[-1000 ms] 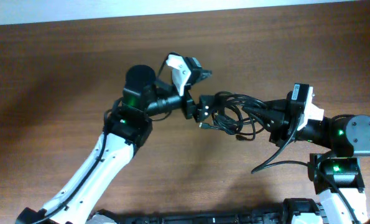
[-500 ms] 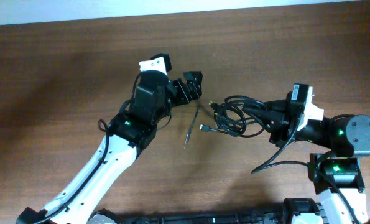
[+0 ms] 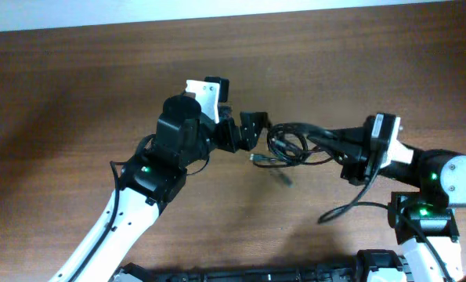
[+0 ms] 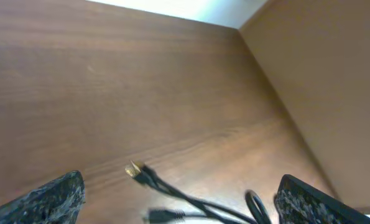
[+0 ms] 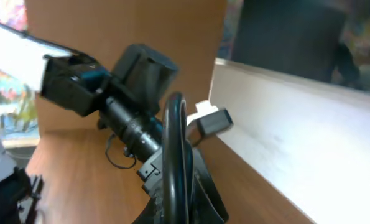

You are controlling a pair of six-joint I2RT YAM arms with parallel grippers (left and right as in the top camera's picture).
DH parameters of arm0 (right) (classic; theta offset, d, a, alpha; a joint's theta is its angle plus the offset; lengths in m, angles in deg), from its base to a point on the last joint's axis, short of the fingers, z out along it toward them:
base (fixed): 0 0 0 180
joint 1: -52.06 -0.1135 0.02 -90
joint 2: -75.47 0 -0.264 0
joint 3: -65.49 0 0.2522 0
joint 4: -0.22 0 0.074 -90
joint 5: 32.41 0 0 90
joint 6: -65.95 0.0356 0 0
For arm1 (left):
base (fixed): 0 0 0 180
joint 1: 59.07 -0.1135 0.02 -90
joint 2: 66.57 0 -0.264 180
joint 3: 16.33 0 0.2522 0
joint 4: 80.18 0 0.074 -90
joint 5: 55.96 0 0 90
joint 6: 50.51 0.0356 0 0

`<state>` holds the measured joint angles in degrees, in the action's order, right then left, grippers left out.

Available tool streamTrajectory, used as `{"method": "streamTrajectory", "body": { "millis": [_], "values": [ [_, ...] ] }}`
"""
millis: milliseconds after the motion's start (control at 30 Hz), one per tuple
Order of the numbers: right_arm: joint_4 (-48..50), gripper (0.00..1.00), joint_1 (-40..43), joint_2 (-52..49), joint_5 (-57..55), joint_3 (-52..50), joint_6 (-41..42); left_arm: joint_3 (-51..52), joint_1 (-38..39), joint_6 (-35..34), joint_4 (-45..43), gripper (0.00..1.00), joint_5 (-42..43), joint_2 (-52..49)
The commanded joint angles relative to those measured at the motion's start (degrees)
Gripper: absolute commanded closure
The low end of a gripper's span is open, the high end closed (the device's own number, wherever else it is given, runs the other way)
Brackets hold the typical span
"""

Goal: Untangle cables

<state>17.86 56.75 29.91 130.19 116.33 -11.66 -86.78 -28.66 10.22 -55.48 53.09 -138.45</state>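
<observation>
My left gripper should take hold of the coil's looped cords opposite my right gripper's hold, which leaves the plugs free for untangling the cables.
The cables point(image 3: 289, 146) form a loose black coil of thin cords above the middle of the table. My right gripper point(image 3: 336, 149) is shut on the coil's right side, and in the right wrist view a loop of the cables point(image 5: 175, 143) stands up out of the right gripper point(image 5: 183, 208). My left gripper point(image 3: 248, 135) is open just left of the coil, with nothing in it. In the left wrist view the left gripper point(image 4: 178, 208) spans wide above the cables point(image 4: 191, 199), whose gold-tipped plug point(image 4: 135, 169) and dark plug point(image 4: 161, 216) hang above the wood.
The brown wooden table point(image 3: 76, 86) runs to a pale wall edge point(image 3: 217, 14) at the back. The right arm's own thick black wire point(image 3: 350, 205) hangs in a loop in the air by its wrist. The left arm point(image 5: 132, 81) fills the right wrist view's middle.
The left gripper was already open; it opened a little wider and shifted slightly beside the coil. A loose strand swung in the air below the coil. The right gripper stayed shut on the cables.
</observation>
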Motion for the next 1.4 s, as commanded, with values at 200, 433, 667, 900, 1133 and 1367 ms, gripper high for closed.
{"method": "streamTrajectory", "body": {
  "millis": [200, 433, 667, 900, 1133, 1367],
  "values": [
    [3.72, 0.96, 0.22, -1.88, 4.79, 0.46, -18.16, -0.04, -0.2, -7.23, 1.81, 0.01, 19.08, 0.37],
    [13.94, 0.96, 0.22, -4.44, 4.76, 0.46, -18.14, -0.04, 1.49, -9.03, 3.28, 0.01, 22.12, -0.2],
    [18.67, 0.96, 0.22, -6.95, 4.81, 0.46, -18.14, -0.04, 5.68, -16.55, -0.39, 0.01, 25.14, -4.44],
    [20.11, 0.96, 0.22, -6.93, 4.79, 0.46, -18.12, -0.04, 5.68, -50.56, -5.79, 0.01, 24.52, -4.68],
    [23.98, 0.96, 0.2, -6.93, 5.03, 0.46, -17.9, -0.04, 5.7, -69.05, -6.43, 0.21, 28.76, -4.68],
    [24.17, 0.96, 0.2, -6.93, 5.25, 0.46, -15.69, -0.04, 5.7, -68.76, -6.4, 0.89, 25.42, -4.68]
  ]
}}
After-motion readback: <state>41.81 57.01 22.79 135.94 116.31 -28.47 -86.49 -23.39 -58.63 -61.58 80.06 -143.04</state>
